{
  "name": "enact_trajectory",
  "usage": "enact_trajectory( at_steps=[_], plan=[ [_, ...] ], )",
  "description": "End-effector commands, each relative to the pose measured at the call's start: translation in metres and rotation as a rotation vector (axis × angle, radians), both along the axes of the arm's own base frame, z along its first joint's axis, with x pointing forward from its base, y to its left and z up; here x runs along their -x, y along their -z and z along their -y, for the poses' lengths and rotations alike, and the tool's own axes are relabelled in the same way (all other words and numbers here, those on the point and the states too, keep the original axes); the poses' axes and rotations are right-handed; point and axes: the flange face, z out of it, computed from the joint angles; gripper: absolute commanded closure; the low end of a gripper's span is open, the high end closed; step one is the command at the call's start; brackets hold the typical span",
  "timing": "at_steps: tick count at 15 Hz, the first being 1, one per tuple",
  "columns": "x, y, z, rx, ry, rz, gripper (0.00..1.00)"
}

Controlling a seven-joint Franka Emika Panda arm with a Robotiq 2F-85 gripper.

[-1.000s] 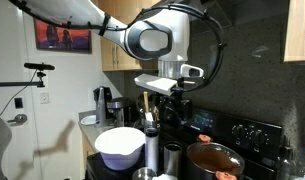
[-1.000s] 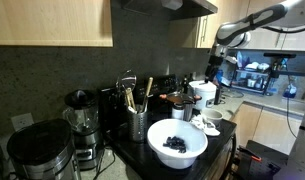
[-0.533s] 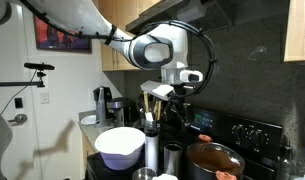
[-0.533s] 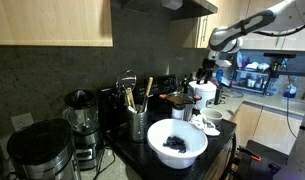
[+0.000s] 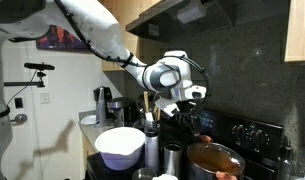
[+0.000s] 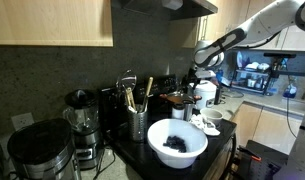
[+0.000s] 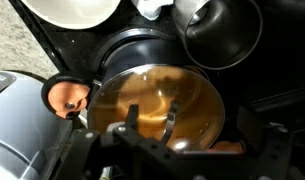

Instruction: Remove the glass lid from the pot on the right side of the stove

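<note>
The robot's gripper needs to lift the lid off the pot next, so it should grab the near end of the slim handle across the middle of the glass lid.
The copper pot [image 7: 162,100] fills the middle of the wrist view, with the clear glass lid [image 7: 142,95] lying on it and showing bright reflections; its steel loop handle is in plain view near the middle of the lid. My gripper [image 7: 152,126] is open and empty, its two fingers hanging just above the lid's near part. In both exterior views the gripper [image 5: 191,116] [image 6: 195,83] hovers over the pot [image 5: 214,158] [image 6: 176,99] on the black stove [image 5: 244,134].
A big white bowl [image 5: 120,146] [image 6: 177,143] stands near the pot. Slim steel cylinders [image 5: 153,148] stand beside the bowl. The copper pot is dark on the outside, an orange object [image 7: 64,95] to its left. A utensil holder [image 6: 138,122] and a blender [image 6: 82,118] stand along the wall.
The arm has swung over and come down, bringing the gripper from high above the counter to just over the copper pot. The pot and lid have not moved.
</note>
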Motion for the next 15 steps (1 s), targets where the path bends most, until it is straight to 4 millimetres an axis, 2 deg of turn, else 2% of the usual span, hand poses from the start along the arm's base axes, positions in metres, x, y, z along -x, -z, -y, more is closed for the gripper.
enact_trajectory(
  at_steps=[1,5,9,10,11,15],
  plan=[
    [-0.038,0.017,0.015,0.05,0.108,-0.009,0.0],
    [-0.066,0.035,0.035,0.087,0.195,-0.028,0.0],
    [-0.08,0.048,0.048,0.108,0.256,-0.028,0.0],
    [-0.082,0.052,0.051,0.109,0.266,-0.028,0.23],
    [-0.083,0.055,0.053,0.109,0.273,-0.035,0.26],
    [-0.088,0.059,0.054,0.104,0.298,-0.034,0.57]
  ],
)
